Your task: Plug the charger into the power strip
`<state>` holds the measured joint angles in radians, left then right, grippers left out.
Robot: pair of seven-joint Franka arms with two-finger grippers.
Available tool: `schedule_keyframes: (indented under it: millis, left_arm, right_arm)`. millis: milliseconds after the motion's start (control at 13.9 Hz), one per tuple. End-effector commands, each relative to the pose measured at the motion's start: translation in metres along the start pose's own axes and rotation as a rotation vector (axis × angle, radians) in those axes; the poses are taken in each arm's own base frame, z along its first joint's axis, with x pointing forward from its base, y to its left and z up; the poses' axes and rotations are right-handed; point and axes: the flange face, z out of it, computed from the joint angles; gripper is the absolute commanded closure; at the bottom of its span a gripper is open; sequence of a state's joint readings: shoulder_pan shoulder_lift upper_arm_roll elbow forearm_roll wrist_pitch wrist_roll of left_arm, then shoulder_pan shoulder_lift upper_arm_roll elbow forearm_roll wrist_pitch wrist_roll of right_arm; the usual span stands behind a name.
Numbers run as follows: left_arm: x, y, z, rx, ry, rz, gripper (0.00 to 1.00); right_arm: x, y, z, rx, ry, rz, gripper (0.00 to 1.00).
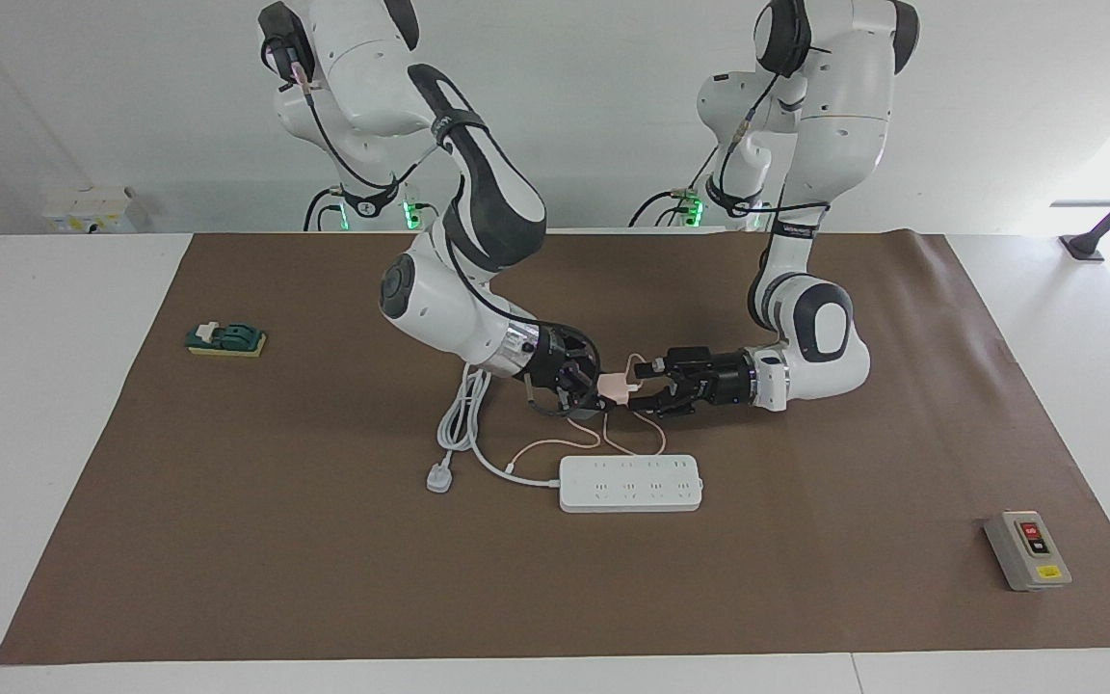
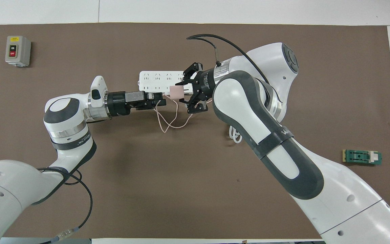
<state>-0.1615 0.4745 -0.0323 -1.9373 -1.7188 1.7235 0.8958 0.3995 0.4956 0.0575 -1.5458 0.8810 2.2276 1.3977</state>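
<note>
The plug end of the charger has to stay free to go into the power strip (image 2: 154, 78), so my left gripper needs to grab the charger by its cable end (image 2: 172, 92) next.
The charger (image 1: 616, 387), a small pale-pink cube, is held in the air by my right gripper (image 1: 595, 386), which is shut on it. In the overhead view the charger (image 2: 176, 90) and right gripper (image 2: 182, 91) cover one end of the power strip (image 2: 154, 78). The white power strip (image 1: 630, 483) lies flat on the brown mat. My left gripper (image 1: 645, 387) is open, its fingers on either side of the charger's cable end; it also shows in the overhead view (image 2: 163, 100). The thin pink cable (image 1: 603, 439) hangs in loops down to the mat.
The strip's thick white cord (image 1: 463, 419) is coiled toward the right arm's end and ends in a white plug (image 1: 437, 477). A grey switch box (image 1: 1027, 549) sits toward the left arm's end. A green block (image 1: 225, 339) lies near the mat's edge at the right arm's end.
</note>
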Motion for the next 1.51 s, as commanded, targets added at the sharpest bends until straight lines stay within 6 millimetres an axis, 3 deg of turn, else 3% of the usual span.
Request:
schedule_keyframes:
  millis: [0, 359, 719, 934, 1222, 1293, 1437]
  left_arm:
    - [0.006, -0.001, 0.003, -0.004, 0.003, 0.011, 0.00]
    - [0.006, 0.009, 0.005, -0.011, -0.002, 0.008, 0.00]
    - [0.006, 0.010, 0.006, -0.013, -0.006, 0.009, 0.00]
    - [0.001, 0.018, 0.009, -0.024, -0.018, 0.014, 0.07]
    - [-0.002, 0.030, 0.009, -0.045, -0.032, 0.026, 0.31]
    - [-0.003, 0.030, 0.010, -0.049, -0.037, 0.026, 0.45]
    - [-0.004, 0.030, 0.012, -0.049, -0.040, 0.028, 0.86]
  right_arm:
    - [-0.004, -0.004, 0.000, 0.032, -0.009, 0.010, 1.00]
    - [-0.016, 0.004, 0.015, 0.012, -0.005, -0.011, 1.00]
    - [-0.017, 0.003, 0.014, 0.013, -0.010, -0.008, 1.00]
    - [-0.016, 0.003, 0.013, 0.014, -0.010, -0.007, 1.00]
    - [-0.015, 0.002, 0.012, 0.015, -0.010, -0.005, 1.00]
    - [-0.015, 0.002, 0.012, 0.015, -0.011, -0.004, 1.00]
    - [-0.015, 0.002, 0.012, 0.013, -0.011, -0.004, 1.00]
